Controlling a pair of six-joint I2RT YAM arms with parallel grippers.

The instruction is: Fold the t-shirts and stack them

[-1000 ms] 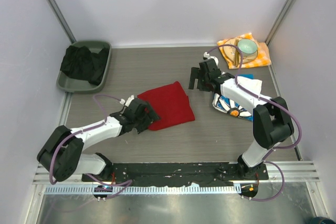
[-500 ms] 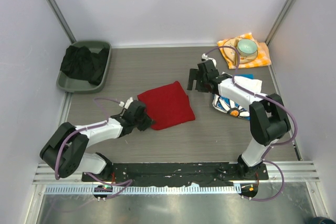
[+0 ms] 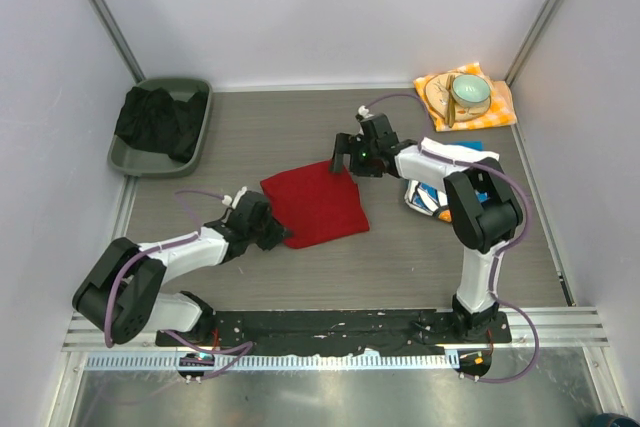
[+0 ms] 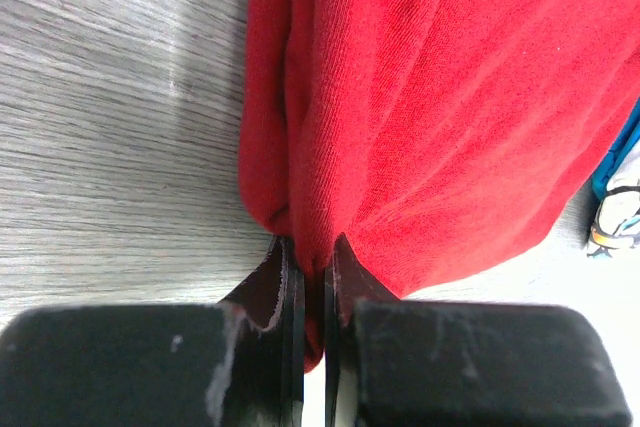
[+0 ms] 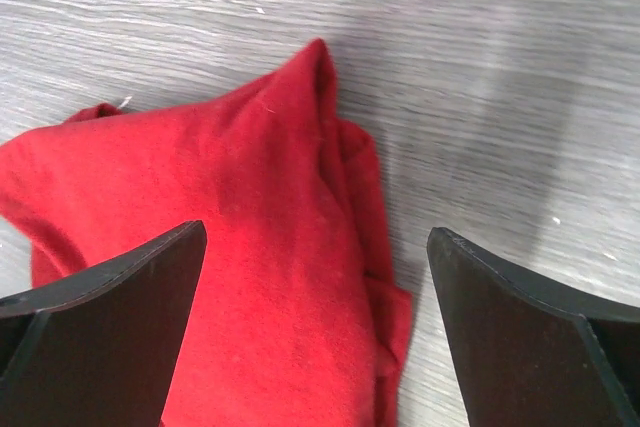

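Observation:
The robot's right gripper isn't ready to close on the red t-shirt's far corner yet and should go lower first: its fingers stop above the corner, so they would miss the corner if they closed now.
The red t-shirt lies folded in the middle of the table. My left gripper is at its near left corner, shut on a pinch of the red cloth, which bunches between the jaws of this gripper. My right gripper hovers open over the shirt's far right corner, its fingers spread on either side of it. The printed t-shirt lies to the right, mostly hidden under my right arm. A blue-and-white bit of it shows in the left wrist view.
A grey-green tray holding a black cloth sits at the far left. An orange checked cloth with a bowl sits at the far right corner. Walls close in on three sides.
My left gripper has shut on the red shirt's near left corner. My right arm has swung left from the printed shirt to the red shirt's far corner, still open.

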